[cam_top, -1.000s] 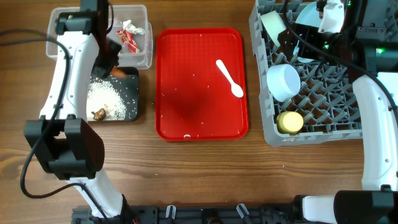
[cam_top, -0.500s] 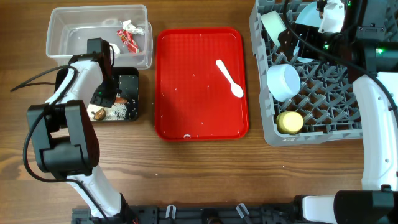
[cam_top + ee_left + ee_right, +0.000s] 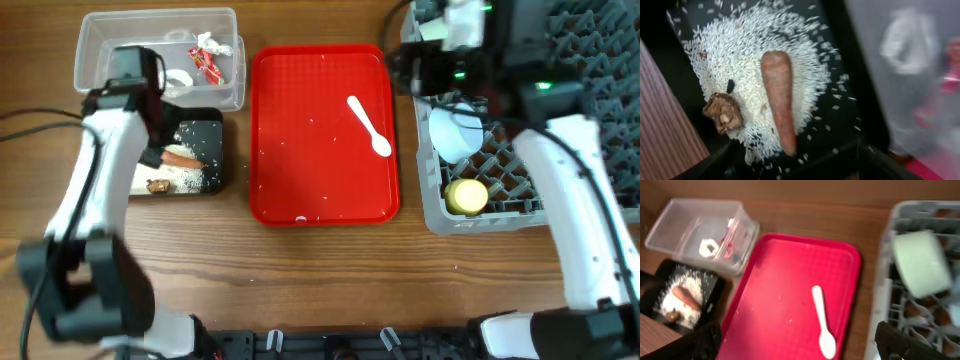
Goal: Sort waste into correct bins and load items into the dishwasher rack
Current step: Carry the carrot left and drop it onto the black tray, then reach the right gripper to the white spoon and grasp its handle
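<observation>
I should next grab the white spoon (image 3: 820,320) with my right gripper across its narrow handle near the bowl, so both ends stay free and it can be loaded into the rack.
An orange carrot (image 3: 779,97) lies on loose white rice (image 3: 745,60) in the black tray (image 3: 840,125), with a small brown food bit (image 3: 723,112) beside it. My left gripper (image 3: 797,169) hovers just above them, open, nothing between its fingers. The clear tub (image 3: 100,50) behind holds a red wrapper (image 3: 207,65) and a white scrap (image 3: 180,78). A white spoon (image 3: 820,320) lies on the red tray (image 3: 775,290). My right gripper (image 3: 797,350) hangs open and empty above that tray. The grey rack (image 3: 520,150) holds a pale bowl (image 3: 455,130) and a yellow cup (image 3: 466,196).
In the overhead view the black tray (image 3: 215,135) sits directly in front of the clear tub, left of the red tray (image 3: 322,170). The rack stands close against the red tray's right side. Bare wooden table (image 3: 330,280) lies in front of everything.
My left gripper has opened and let go of the carrot, which now lies on the rice in the black tray. The right arm has swung left over the rack, toward the red tray.
</observation>
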Motion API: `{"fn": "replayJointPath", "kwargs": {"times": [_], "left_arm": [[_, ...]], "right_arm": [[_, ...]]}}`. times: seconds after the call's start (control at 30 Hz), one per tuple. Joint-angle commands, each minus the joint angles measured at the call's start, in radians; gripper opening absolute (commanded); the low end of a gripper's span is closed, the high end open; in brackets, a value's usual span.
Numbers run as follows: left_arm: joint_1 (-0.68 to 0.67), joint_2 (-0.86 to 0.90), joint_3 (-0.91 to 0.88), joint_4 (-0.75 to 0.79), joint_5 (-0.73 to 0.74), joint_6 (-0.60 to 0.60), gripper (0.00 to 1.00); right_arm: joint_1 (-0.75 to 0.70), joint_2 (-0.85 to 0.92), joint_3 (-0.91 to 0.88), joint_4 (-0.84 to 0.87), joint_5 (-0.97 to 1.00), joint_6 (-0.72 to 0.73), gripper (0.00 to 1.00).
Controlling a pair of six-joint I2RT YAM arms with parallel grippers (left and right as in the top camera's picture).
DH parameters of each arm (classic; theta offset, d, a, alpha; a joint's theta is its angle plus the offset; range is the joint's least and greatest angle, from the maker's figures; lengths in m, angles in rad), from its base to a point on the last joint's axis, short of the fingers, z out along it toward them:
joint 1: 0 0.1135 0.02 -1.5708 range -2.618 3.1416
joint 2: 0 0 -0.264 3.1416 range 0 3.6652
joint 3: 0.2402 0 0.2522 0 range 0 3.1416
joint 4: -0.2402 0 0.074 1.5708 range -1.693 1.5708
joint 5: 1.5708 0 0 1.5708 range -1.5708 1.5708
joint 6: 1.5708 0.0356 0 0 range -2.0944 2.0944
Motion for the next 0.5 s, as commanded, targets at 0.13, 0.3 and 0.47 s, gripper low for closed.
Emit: {"fn": "replayJointPath", "kwargs": {"times": [0.13,0.3,0.47], "left_arm": [[-0.023,-0.205,-0.003,-0.012,0.042,0.136,1.00],[-0.023,-0.202,-0.003,-0.012,0.042,0.136,1.00],[-0.023,-0.202,-0.003,-0.012,0.042,0.136,1.00]], "right_arm": [[0.094,0.275,0.002,-0.059,0.103,-0.019,0.94],[0.097,0.420,0.002,-0.076,0.103,-0.019,0.75],[0.098,0.478,0.002,-0.032,0.103,-0.066,0.65]]}}
